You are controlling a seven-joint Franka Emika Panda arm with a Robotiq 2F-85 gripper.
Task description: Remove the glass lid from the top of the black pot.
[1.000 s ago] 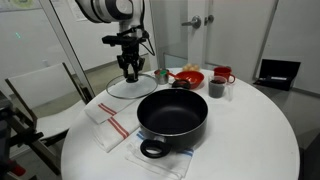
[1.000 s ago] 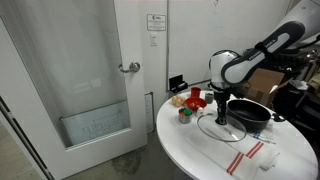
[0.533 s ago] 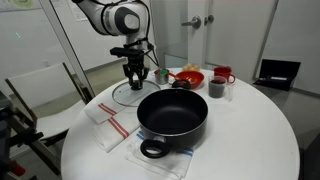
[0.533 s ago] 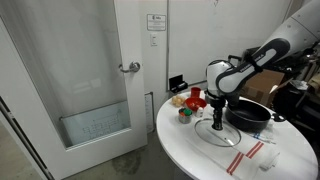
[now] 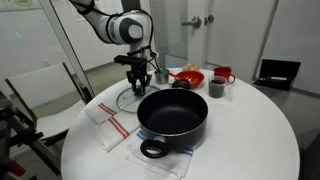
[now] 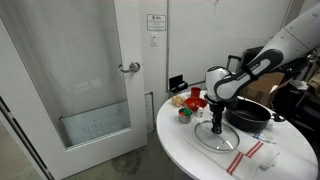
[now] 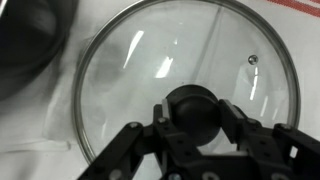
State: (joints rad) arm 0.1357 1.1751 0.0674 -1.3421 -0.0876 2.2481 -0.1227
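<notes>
The glass lid [image 5: 124,98] is low over the table beside the pot and would land flat, so my gripper should open its fingers.
The glass lid [image 5: 124,98] lies low over the white table just beside the black pot [image 5: 172,112], which stands open with nothing inside. My gripper [image 5: 139,88] points straight down over the lid's centre. In the wrist view the gripper [image 7: 190,118] has a finger on each side of the lid's black knob [image 7: 190,105], shut on it, with the clear lid [image 7: 130,70] spread below and the pot's rim [image 7: 30,40] at the upper left. An exterior view shows the lid [image 6: 203,136], the gripper [image 6: 217,124] and the pot [image 6: 250,113].
A red bowl [image 5: 188,77], a dark mug [image 5: 217,88] and a red mug [image 5: 224,75] stand behind the pot. Striped cloths [image 5: 108,125] lie at the table's near left. A chair [image 5: 40,90] is beside the table. A door [image 6: 80,70] is behind.
My gripper has come down with the lid, from held above the table to low on it, and shifted slightly towards the pot.
</notes>
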